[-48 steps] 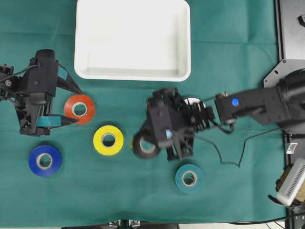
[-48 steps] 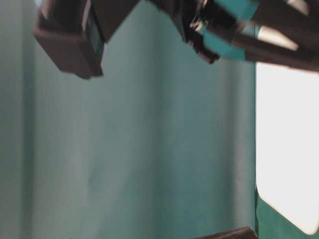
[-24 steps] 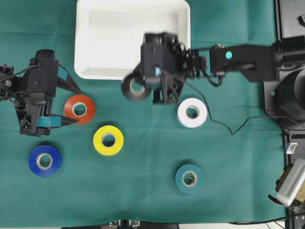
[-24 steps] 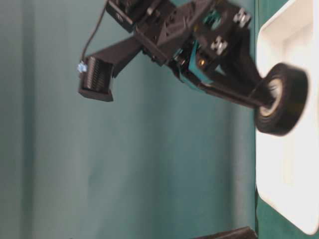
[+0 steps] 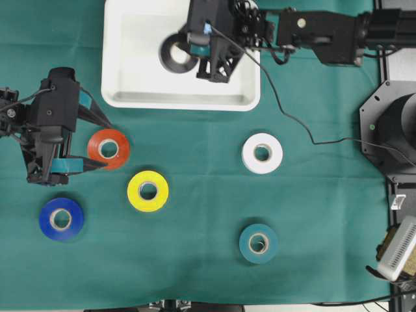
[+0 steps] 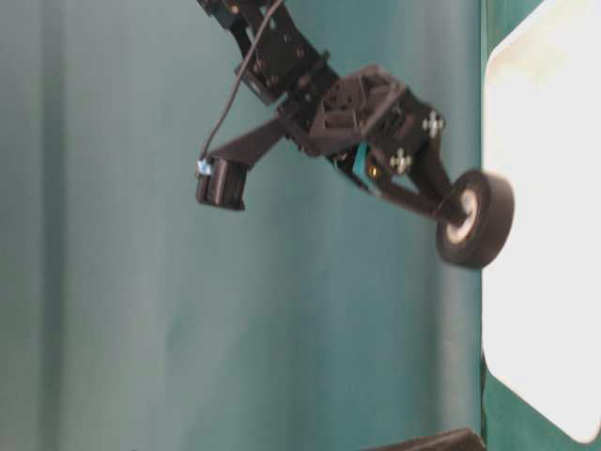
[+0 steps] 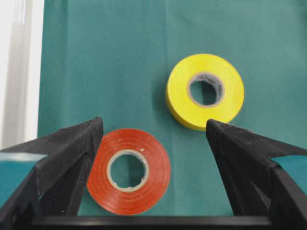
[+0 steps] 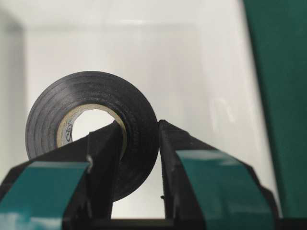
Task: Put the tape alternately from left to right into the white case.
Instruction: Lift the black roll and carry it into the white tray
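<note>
I need to keep holding the black tape in my right gripper and should move it about 7 cm across, toward the left end of the white case, before I let go. It's too early to open because the tape is still short of its place near that end.
My right gripper point(image 5: 190, 53) is shut on the black tape point(image 5: 175, 54), one finger through its core and one outside. It holds the roll flat above the white case point(image 5: 182, 101), which shows nothing else inside. The wrist view has the black tape point(image 8: 96, 88) in front of the white case point(image 8: 216, 72) floor. My left gripper point(image 5: 107, 144) stands open with the red tape point(image 5: 108, 149) flat between its fingers point(image 7: 76, 143). Yellow tape point(image 5: 147, 190), blue tape point(image 5: 60, 219), white tape point(image 5: 262, 153) and teal tape point(image 5: 258, 243) lie flat on the green cloth.
The right arm point(image 5: 325, 29) stretches across the case's far right corner, trailing a cable point(image 5: 305, 133) over the cloth. Black equipment point(image 5: 396, 45) and the arm's base point(image 5: 393, 143) line the right edge. A white device point(image 5: 398, 247) sits at the lower right.
My right gripper has carried the black tape from the middle of the cloth up and over the white case. The left arm has not moved.
</note>
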Action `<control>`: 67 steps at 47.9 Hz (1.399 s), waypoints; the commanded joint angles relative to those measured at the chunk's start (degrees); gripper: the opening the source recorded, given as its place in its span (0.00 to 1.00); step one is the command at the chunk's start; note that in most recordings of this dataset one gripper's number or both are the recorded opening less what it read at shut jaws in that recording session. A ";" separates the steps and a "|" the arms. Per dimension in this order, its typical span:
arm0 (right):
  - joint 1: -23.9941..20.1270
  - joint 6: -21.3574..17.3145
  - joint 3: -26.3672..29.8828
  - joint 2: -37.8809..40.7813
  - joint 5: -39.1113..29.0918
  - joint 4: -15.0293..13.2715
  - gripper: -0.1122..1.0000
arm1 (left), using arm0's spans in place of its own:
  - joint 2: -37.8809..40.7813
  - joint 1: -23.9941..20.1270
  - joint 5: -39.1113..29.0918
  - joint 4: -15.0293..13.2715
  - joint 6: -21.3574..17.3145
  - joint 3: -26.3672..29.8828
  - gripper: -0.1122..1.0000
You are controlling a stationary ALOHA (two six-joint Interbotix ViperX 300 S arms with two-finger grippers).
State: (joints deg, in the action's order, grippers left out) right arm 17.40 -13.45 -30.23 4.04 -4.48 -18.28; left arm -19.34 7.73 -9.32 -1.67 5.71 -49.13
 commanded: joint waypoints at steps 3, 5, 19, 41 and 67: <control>0.88 0.00 3.87 1.23 2.29 -1.14 0.26 | -0.53 0.09 0.26 0.09 0.09 0.53 0.63; 1.14 0.00 4.75 1.93 2.46 -1.58 0.26 | -0.53 0.18 0.26 0.09 0.09 0.53 0.63; 3.08 0.00 8.88 5.80 3.52 -4.13 0.26 | -0.53 0.18 0.26 0.09 0.09 0.26 0.63; 5.36 0.53 8.96 7.21 7.91 -4.66 0.26 | -0.53 0.18 0.35 0.09 0.09 -0.18 0.63; 5.36 0.44 8.53 7.21 7.56 -5.01 0.73 | -0.44 0.18 0.62 0.09 0.09 -0.18 0.63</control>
State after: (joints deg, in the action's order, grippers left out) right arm 22.68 -12.83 -22.59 12.30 2.72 -23.20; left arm -19.34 7.73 -9.23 -1.67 5.80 -49.92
